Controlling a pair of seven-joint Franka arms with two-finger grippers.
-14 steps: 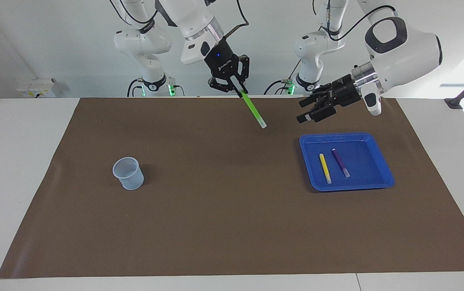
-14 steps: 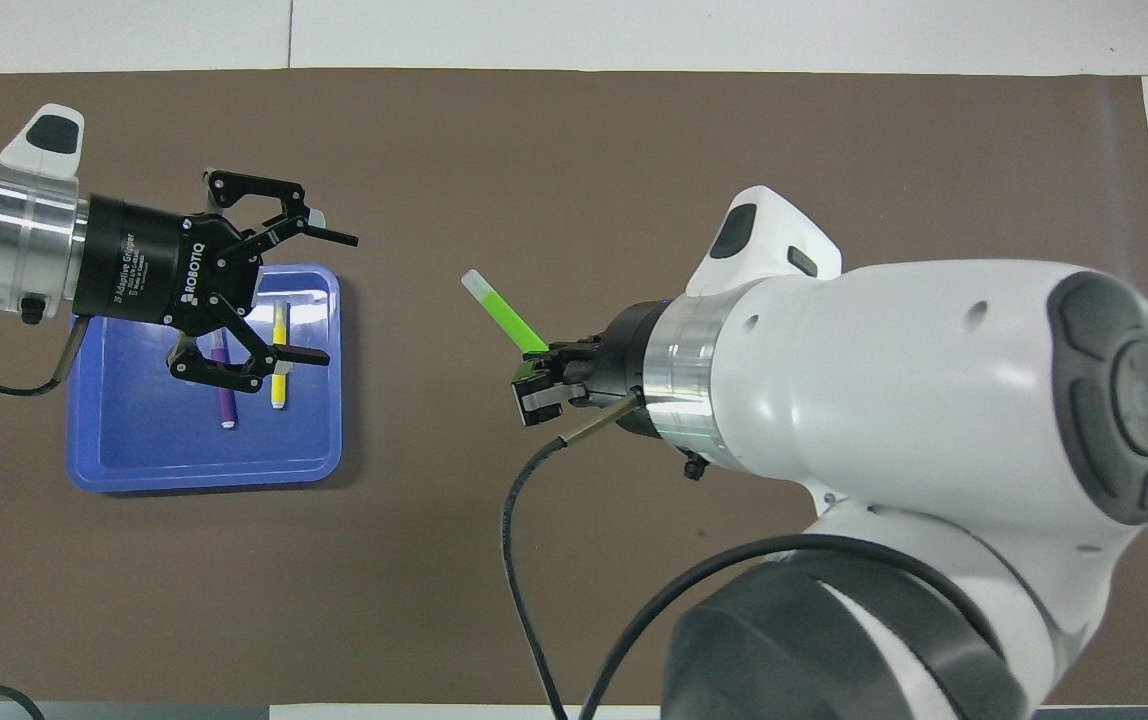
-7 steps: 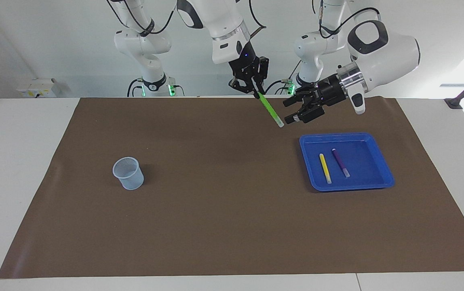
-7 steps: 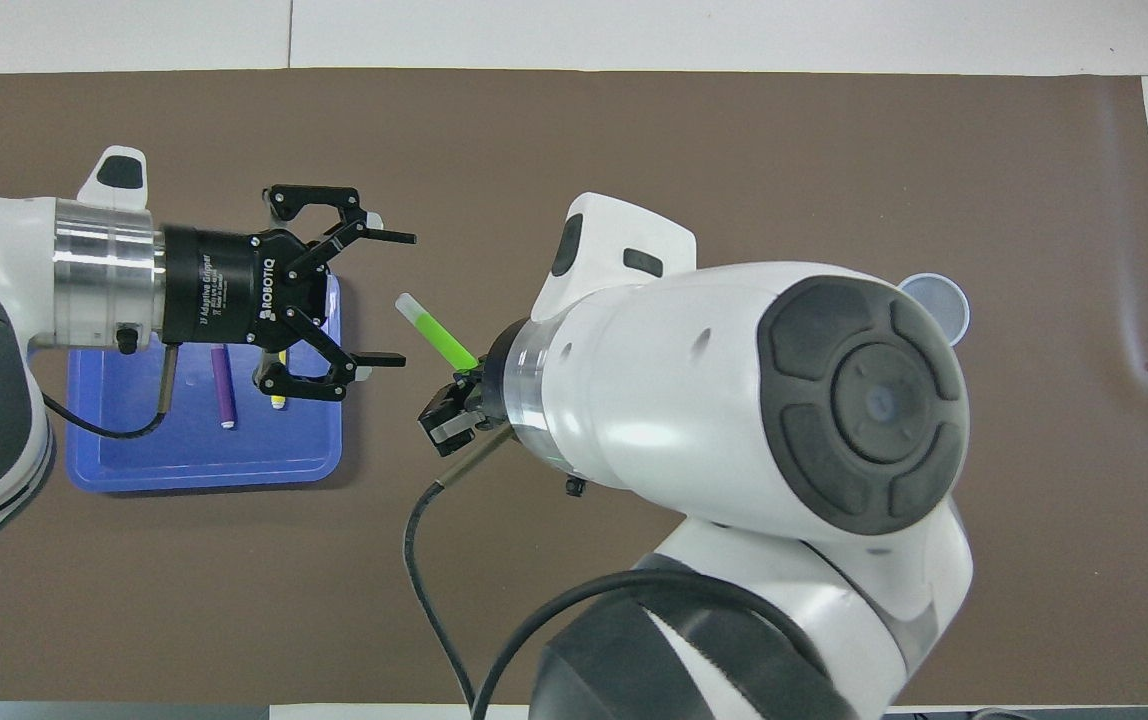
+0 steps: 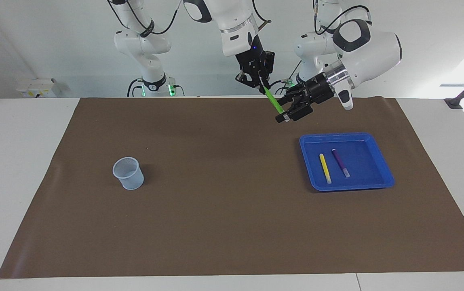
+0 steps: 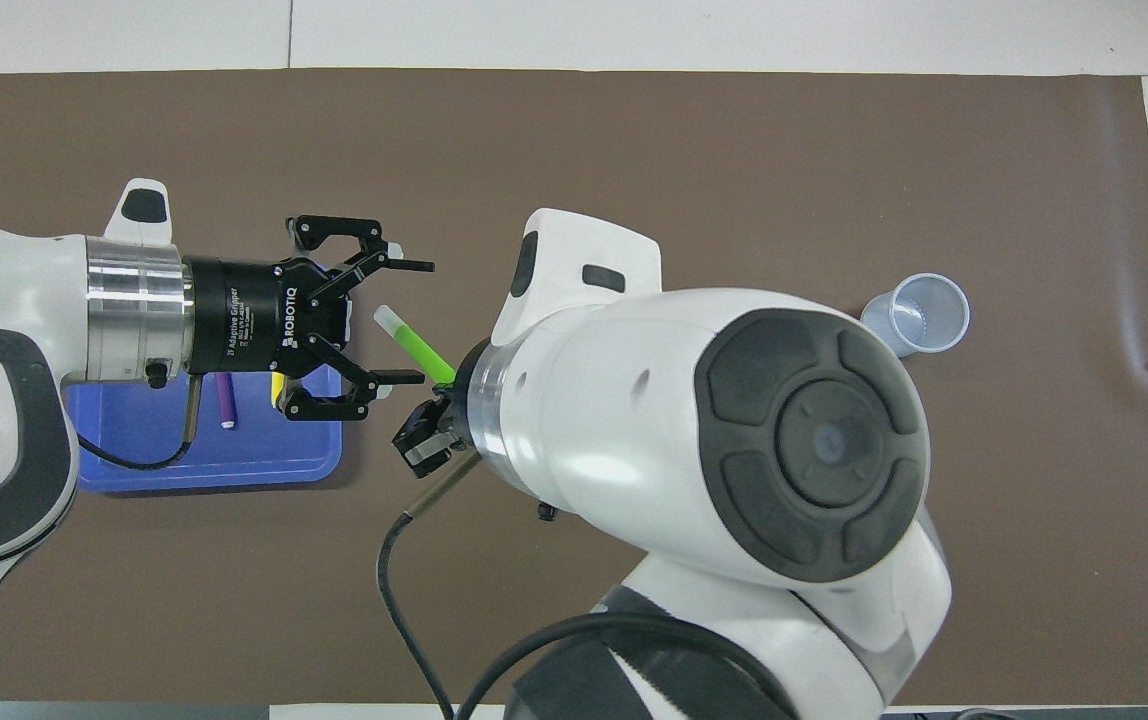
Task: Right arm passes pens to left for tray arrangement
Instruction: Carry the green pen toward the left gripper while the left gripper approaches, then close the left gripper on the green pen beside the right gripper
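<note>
The green pen is to be arranged in the blue tray (image 6: 234,462), so the left gripper should next grab it by its whitish end (image 6: 390,320).
The green pen (image 5: 273,102) (image 6: 418,343) slants down in the air over the mat, with my right gripper (image 5: 264,86) (image 6: 447,376) shut on its upper end. Its whitish tip lies between the spread fingers of my left gripper (image 5: 283,110) (image 6: 419,322), which is open and hangs beside the tray's corner. I cannot see those fingers touching the pen. The blue tray (image 5: 345,136) (image 6: 234,462) lies toward the left arm's end. In it the yellow pen (image 5: 325,168) (image 6: 277,388) and the purple pen (image 5: 340,163) (image 6: 224,400) lie side by side.
A small pale-blue see-through cup (image 5: 128,173) (image 6: 919,315) stands on the brown mat (image 5: 216,210) toward the right arm's end. White table shows around the mat's edges.
Both grippers have moved toward each other. The green pen's tip, a hand's width away a second ago, now lies between the left gripper's fingers, which have narrowed slightly.
</note>
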